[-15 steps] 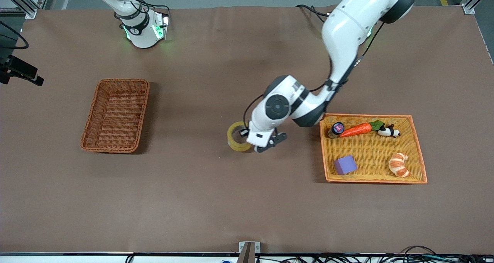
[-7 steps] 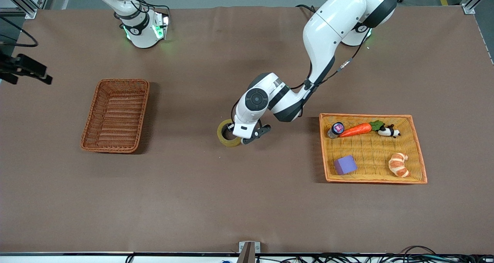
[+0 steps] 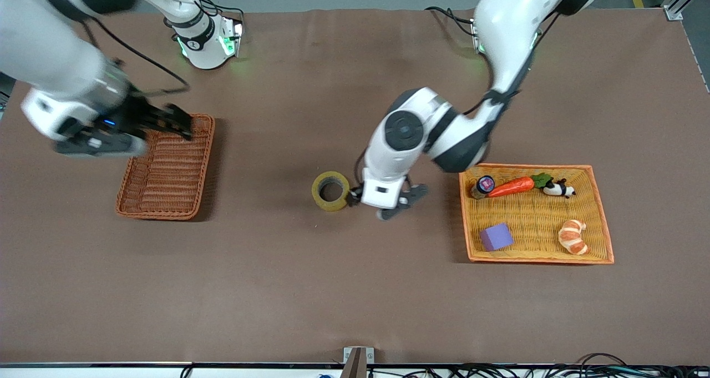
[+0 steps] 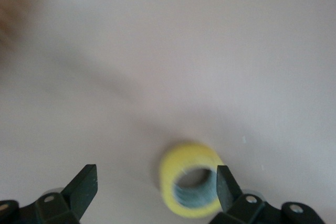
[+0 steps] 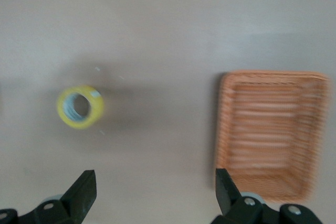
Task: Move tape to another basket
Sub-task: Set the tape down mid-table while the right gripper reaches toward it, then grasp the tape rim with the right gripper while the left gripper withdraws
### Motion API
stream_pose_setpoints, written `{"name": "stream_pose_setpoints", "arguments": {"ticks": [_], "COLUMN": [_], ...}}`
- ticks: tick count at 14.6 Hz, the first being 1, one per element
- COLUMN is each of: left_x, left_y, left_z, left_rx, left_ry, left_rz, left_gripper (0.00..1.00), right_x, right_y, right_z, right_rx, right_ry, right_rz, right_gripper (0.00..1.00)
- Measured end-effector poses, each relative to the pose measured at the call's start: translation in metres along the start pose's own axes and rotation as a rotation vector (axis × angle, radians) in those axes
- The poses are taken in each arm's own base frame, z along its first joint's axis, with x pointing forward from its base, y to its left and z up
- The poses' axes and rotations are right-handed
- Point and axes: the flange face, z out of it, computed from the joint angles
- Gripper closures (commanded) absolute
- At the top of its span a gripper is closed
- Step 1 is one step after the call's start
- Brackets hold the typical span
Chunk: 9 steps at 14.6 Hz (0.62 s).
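Note:
I will pick up the tape next with my right gripper by one side of its yellow ring (image 3: 319,193), to move the tape into the reddish-brown basket (image 3: 166,166).
The tape (image 3: 331,191), a yellowish-olive ring, lies flat on the brown table mat midway between the two baskets. My left gripper (image 3: 384,202) is open and empty just beside it, toward the left arm's end. In the left wrist view the tape (image 4: 191,187) sits close to one fingertip (image 4: 226,182) of the left gripper (image 4: 156,184). The reddish-brown basket (image 3: 166,166) lies empty toward the right arm's end. My right gripper (image 3: 178,124) is open over its rim nearest the right arm's base. The right wrist view shows the gripper (image 5: 156,188), tape (image 5: 80,107) and basket (image 5: 270,135).
A wider orange-yellow basket (image 3: 603,217) toward the left arm's end holds a carrot (image 3: 511,186), a panda toy (image 3: 557,189), a croissant (image 3: 573,236), a purple block (image 3: 496,237) and a small jar (image 3: 483,185).
My left gripper let go of the tape and drew away toward the orange-yellow basket; the tape stays on the table. My right arm swung in over the reddish-brown basket.

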Motion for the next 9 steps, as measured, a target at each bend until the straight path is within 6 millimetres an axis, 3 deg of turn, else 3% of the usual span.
{"name": "stream_pose_setpoints", "arguments": {"ticks": [2,4,7,9], "left_x": [0.041,0.072,0.119,0.157], "left_y": [-0.035,-0.068,-0.122,-0.164], "left_z": [-0.062,-0.107,-0.15,-0.182], "left_rx": [0.047,0.069,0.11,0.115], "left_ry": [0.069,0.1,0.113,0.132], "left_rz": [0.016,0.009,0.12,0.201], "left_gripper": [0.0,0.0,0.0,0.0], "right_x": [0.004,-0.001,-0.016,-0.025], "right_y": [-0.052,-0.097,-0.153,-0.176], "right_z": [0.062,0.12,0.203,0.255], "right_rx": [0.011,-0.002,-0.057,-0.079], "right_ry": [0.008,-0.003,-0.007,0.002], "right_rz": [0.027,0.025,-0.005,-0.036], "right_gripper": [0.0,0.0,0.0,0.0]}}
